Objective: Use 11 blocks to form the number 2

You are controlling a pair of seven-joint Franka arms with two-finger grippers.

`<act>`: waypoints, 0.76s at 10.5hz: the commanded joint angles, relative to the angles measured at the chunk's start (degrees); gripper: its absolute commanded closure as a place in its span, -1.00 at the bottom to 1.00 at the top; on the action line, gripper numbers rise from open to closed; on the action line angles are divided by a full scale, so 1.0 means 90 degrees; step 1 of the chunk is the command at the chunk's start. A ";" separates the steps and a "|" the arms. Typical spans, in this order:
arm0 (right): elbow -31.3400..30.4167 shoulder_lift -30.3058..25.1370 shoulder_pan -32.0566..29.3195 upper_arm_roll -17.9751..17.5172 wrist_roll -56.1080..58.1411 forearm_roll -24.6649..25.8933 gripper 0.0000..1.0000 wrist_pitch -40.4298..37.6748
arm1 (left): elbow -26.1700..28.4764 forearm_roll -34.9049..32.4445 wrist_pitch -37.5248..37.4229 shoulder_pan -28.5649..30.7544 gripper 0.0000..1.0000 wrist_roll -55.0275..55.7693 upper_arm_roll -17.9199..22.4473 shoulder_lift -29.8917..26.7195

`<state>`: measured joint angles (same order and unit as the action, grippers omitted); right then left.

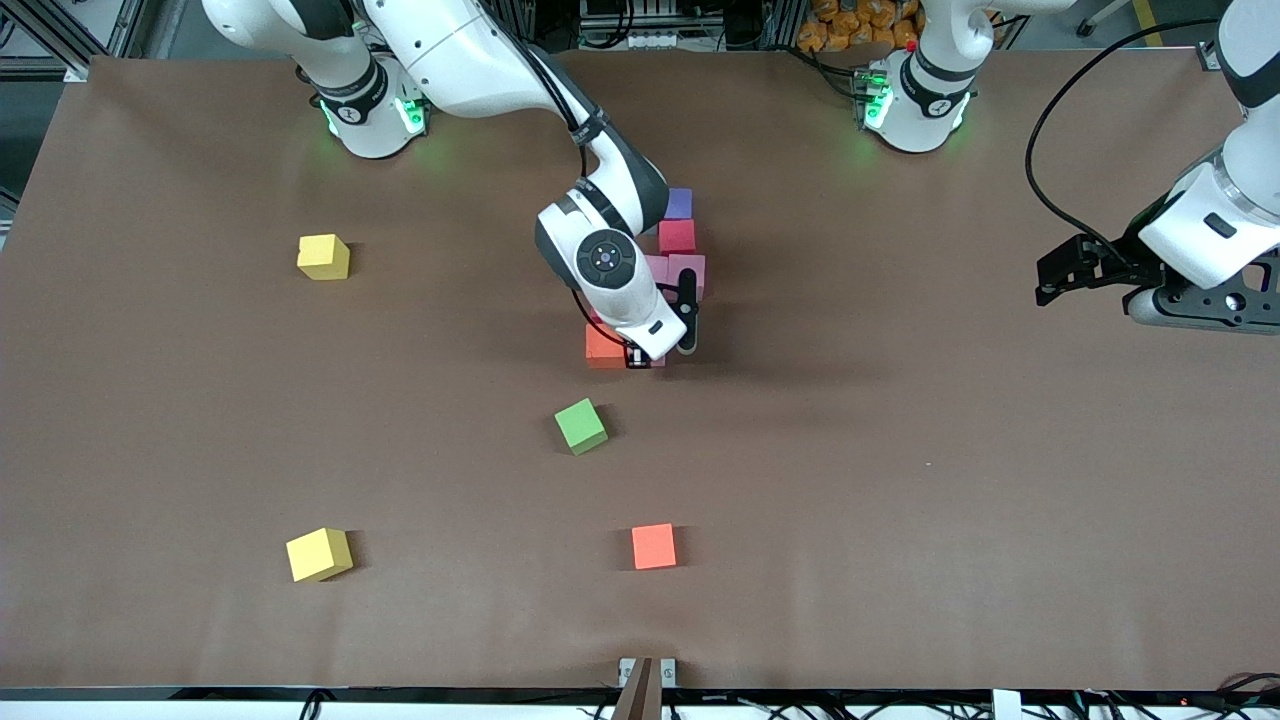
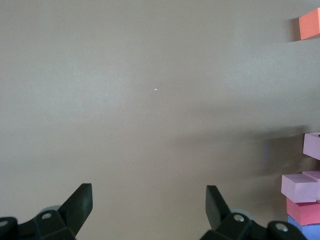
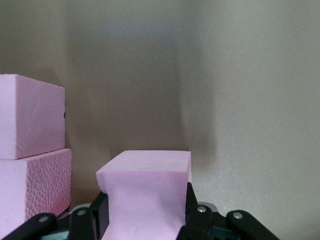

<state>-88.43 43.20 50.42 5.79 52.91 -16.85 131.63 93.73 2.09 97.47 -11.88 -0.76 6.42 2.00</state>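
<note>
The right gripper can open now, because the pink block's lower edge [image 1: 657,362] stands on the tabletop next to the orange cube.
A cluster of blocks lies mid-table: a purple cube [image 1: 679,203], a red one [image 1: 677,236], pink ones [image 1: 687,272] and an orange one [image 1: 604,345]; my right arm hides part of it. My right gripper [image 1: 660,350] is low beside the orange cube, shut on a pink block [image 3: 145,190]. Two more pink cubes [image 3: 30,115] stand close beside the held one in the right wrist view. A green cube [image 1: 581,425] and an orange-red cube [image 1: 653,546] lie loose, nearer the front camera. My left gripper [image 1: 1080,275] waits open and empty over the left arm's end of the table, its fingers [image 2: 80,202] wide apart.
Two yellow cubes [image 1: 323,257] [image 1: 319,554] sit toward the right arm's end of the brown table [image 1: 900,450]. In the left wrist view the cluster's pink [image 2: 299,186], red [image 2: 304,212] and blue [image 2: 302,231] cubes show at the edge.
</note>
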 commanded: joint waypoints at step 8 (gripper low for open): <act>-0.0447 -0.0064 -0.0144 -0.0068 0.0430 -0.0042 0.40 0.0081 | 0.0035 -0.0096 -0.0087 0.0002 -1.00 -0.0062 0.0010 -0.0066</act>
<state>-89.44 42.61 50.24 5.79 54.71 -16.97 131.76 93.76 2.09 97.26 -11.88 -0.76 6.42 2.00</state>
